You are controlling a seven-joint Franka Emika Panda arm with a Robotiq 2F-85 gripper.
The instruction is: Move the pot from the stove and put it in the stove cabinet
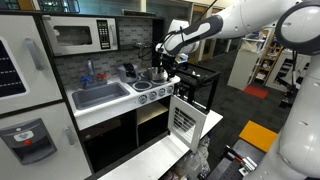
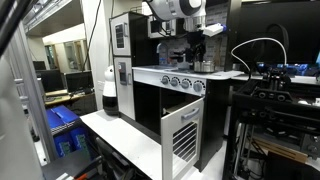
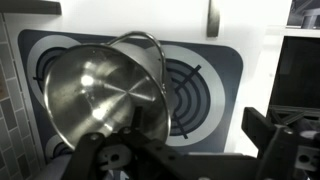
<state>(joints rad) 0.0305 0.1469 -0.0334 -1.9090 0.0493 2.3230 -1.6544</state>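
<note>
The pot's rim point(image 1: 159, 70) lies between my open fingers, one inside the pot and one outside, so my gripper needs to close. Closing now would hold it.
A shiny steel pot point(image 3: 95, 90) with a wire bail handle stands on the toy stove's painted burners point(image 3: 195, 85). In the wrist view my gripper point(image 3: 178, 140) is open just above the stove; its left finger is at the pot's near rim and its right finger is off to the right over the white top. In an exterior view the gripper point(image 1: 165, 58) hovers over the pot point(image 1: 160, 73) on the stove top point(image 1: 150, 90). The stove cabinet door point(image 1: 183, 115) hangs open below. The gripper point(image 2: 196, 50) also shows over the stove in an exterior view.
A sink point(image 1: 100, 95) with a tap lies beside the stove, and a microwave point(image 1: 82, 36) hangs above it. The white slatted door point(image 2: 182, 140) swings out into the aisle. A white platform point(image 2: 120, 135) lies in front of the kitchen unit.
</note>
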